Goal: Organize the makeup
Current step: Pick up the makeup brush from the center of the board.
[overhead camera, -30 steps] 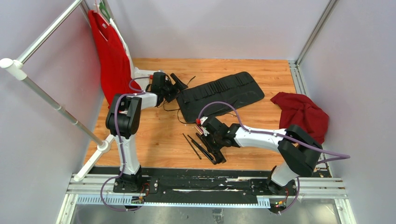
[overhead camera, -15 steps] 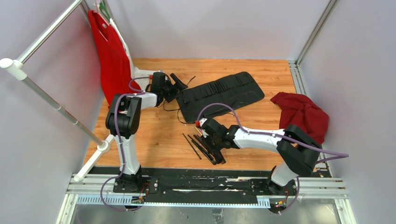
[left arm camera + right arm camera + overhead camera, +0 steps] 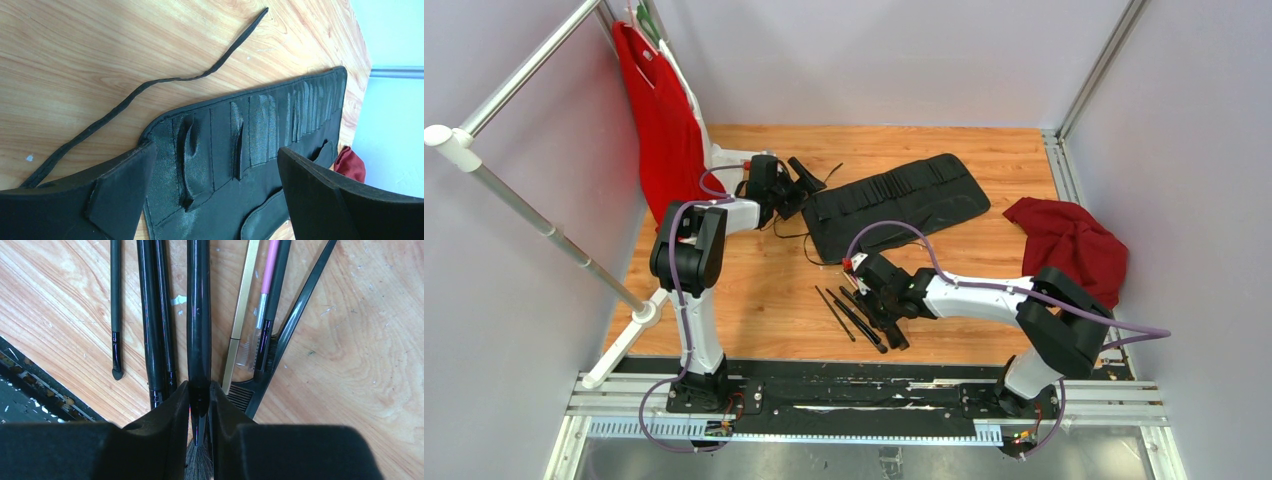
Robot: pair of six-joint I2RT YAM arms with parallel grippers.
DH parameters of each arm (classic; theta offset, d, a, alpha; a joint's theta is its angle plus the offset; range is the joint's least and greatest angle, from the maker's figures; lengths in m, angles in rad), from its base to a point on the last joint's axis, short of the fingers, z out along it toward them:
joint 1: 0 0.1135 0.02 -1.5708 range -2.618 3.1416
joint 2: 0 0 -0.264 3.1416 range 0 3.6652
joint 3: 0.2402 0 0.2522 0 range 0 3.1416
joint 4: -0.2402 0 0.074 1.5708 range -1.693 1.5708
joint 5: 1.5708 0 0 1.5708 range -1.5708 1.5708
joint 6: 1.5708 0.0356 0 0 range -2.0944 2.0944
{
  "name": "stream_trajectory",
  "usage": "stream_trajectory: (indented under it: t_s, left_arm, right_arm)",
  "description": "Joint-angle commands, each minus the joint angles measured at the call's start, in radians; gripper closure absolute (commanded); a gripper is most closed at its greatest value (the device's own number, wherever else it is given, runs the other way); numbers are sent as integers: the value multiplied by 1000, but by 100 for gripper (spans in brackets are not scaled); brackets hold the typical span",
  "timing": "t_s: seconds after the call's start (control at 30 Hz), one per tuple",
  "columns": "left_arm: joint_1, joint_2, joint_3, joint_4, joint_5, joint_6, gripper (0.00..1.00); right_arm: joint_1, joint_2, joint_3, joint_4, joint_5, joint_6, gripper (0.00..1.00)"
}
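The thick black brush [image 3: 198, 315] would come up out of the row if I lifted my right gripper now, because the gripper's fingers are closed on the brush's ferrule [image 3: 199, 396].
The makeup [image 3: 856, 312] is a row of thin brushes lying side by side on the wood floor near the front rail. In the right wrist view a thick black brush [image 3: 198, 315] runs straight between my right gripper [image 3: 199, 391] fingers, which are shut on its ferrule just above the bristles. Beside it lie two black brushes [image 3: 155, 315], a thin one [image 3: 115, 310], a tan one [image 3: 245, 305], a pink one [image 3: 271, 265] and a black comb-ended tool [image 3: 300, 305]. My right gripper [image 3: 889, 330] is low over this row. My left gripper [image 3: 215, 155] stands open over the black slotted roll [image 3: 260, 125], its slots empty.
The roll [image 3: 904, 200] lies spread at the back centre, its cord [image 3: 150, 87] trailing over the wood. A dark red cloth [image 3: 1069, 245] is heaped at the right. A red garment [image 3: 659, 120] hangs on the white rack at the left. The black front rail [image 3: 854, 385] borders the brushes.
My right gripper's fingers have closed in on the thick black brush. The left arm has not moved.
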Motion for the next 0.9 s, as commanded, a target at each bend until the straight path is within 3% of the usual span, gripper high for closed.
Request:
stream_trajectory:
  t_s: [0.0, 0.57, 0.7, 0.87]
  left_arm:
    - [19, 10, -39, -99, -21, 11, 2]
    - [22, 12, -40, -97, -20, 7, 2]
    - [22, 7, -43, -97, -25, 4, 2]
    - [22, 1, -54, -97, -27, -1, 2]
  right_arm:
    - [17, -15, 26, -51, 38, 1, 81]
    - [18, -84, 165, -173, 83, -29, 85]
    - [8, -61, 282, -258, 104, -31, 99]
    - [-15, 51, 498, -411, 123, -37, 99]
